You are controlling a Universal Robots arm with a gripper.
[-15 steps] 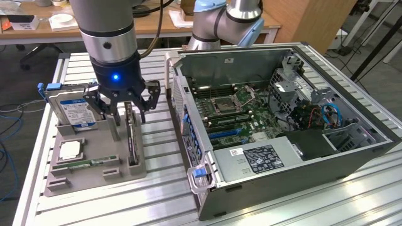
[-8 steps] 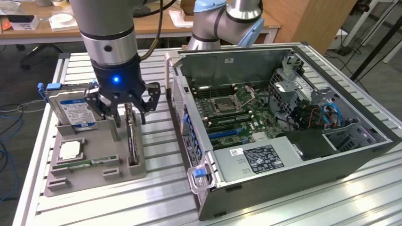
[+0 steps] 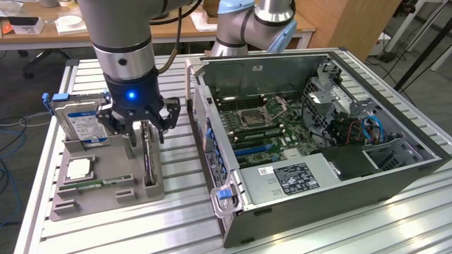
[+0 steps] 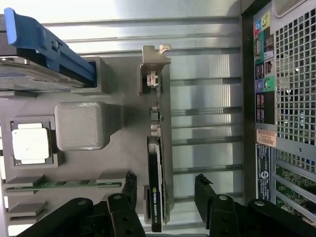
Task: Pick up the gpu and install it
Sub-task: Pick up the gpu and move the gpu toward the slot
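Note:
My fingers are above the GPU's upper edge and would miss it, so I must lower before closing.
The gpu stands on its long edge in a slot of the grey holder tray, to the exterior view's left of the open computer case. In the wrist view the gpu shows its black face, its thin board edge and a silver end bracket. My gripper hangs right over the card and is open. Its black fingers stand on either side of the card's near end, apart from it. Nothing is held in the gripper.
On the same tray a hard drive with a blue-white label stands upright, a processor chip lies flat and a green memory stick lies in front. The case's motherboard is exposed. A second arm's base stands behind.

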